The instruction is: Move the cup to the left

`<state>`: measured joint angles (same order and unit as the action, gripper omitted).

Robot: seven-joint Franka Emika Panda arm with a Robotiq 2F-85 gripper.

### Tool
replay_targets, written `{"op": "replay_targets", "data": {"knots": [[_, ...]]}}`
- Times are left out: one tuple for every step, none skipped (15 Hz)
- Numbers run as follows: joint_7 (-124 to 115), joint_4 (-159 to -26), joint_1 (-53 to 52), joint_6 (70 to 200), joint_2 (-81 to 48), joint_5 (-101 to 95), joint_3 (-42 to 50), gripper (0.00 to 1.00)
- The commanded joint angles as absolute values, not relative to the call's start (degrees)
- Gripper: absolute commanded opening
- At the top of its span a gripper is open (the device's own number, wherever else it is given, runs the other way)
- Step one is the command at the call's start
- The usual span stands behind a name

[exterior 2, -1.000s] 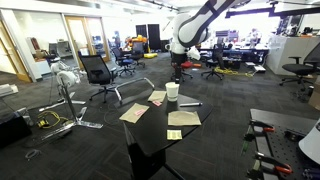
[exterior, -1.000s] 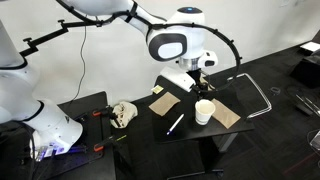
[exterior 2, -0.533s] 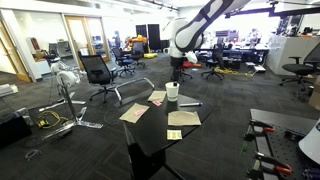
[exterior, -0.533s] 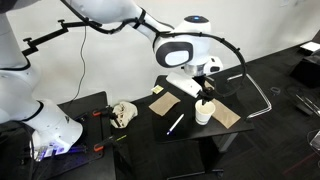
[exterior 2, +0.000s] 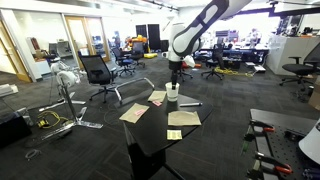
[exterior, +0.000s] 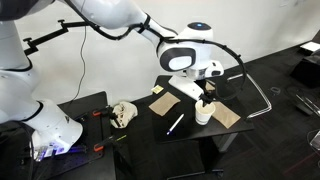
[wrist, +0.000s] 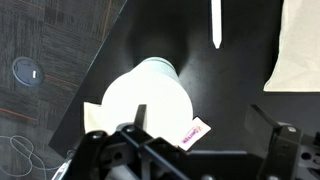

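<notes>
The robot's fingers are above the cup's rim (exterior: 205,105) and would miss the cup if they closed now, so the gripper should move down before it closes on the cup.
A white paper cup (exterior: 204,113) stands upright on the black table (exterior: 190,135); it also shows in an exterior view (exterior 2: 172,93). My gripper (exterior: 206,97) hangs just above the cup, and an exterior view (exterior 2: 173,83) shows the same. In the wrist view the gripper (wrist: 200,122) is open and empty. The cup (wrist: 150,98) lies at the left side of the gap, and the left finger (wrist: 137,119) overlaps its rim. The right finger (wrist: 264,119) is over bare table.
Brown napkins (exterior: 165,104) (exterior: 227,115) and a pen (exterior: 176,124) lie around the cup. A small packet (wrist: 194,132) lies beside it, a white pen (wrist: 215,22) farther off. The table edge and carpet (wrist: 40,60) are close. A metal frame (exterior: 255,95) stands beyond.
My gripper has moved sideways and down until it sits over the cup. The cup has not moved.
</notes>
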<state>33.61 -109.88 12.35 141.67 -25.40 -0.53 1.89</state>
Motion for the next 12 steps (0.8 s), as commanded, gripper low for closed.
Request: {"op": "replay_targets", "data": {"knots": [[35.5,-108.3,13.7,141.8,-27.0,-0.2,0.6,1.0],[35.4,-108.1,13.7,141.7,-27.4,-0.3,0.5,1.0],[35.3,-107.9,13.7,141.6,-27.7,-0.4,0.5,1.0],[35.2,-107.7,13.7,141.5,-28.2,-0.4,0.5,1.0],[35.2,-107.5,13.8,141.4,-28.6,-0.5,0.5,1.0],[35.1,-107.2,13.8,141.4,-29.1,-0.5,0.4,1.0],[35.0,-107.0,13.8,141.3,-29.5,-0.6,0.4,1.0],[34.9,-106.7,13.8,141.3,-29.9,-0.8,0.5,1.0],[34.8,-106.6,13.8,141.2,-30.3,-0.9,0.4,1.0],[34.8,-106.4,13.8,141.2,-30.7,-1.0,0.4,1.0],[34.9,-106.2,13.9,141.2,-31.0,-1.1,0.3,0.75],[34.8,-106.0,13.9,141.2,-31.3,-1.3,0.3,0.74]]}}
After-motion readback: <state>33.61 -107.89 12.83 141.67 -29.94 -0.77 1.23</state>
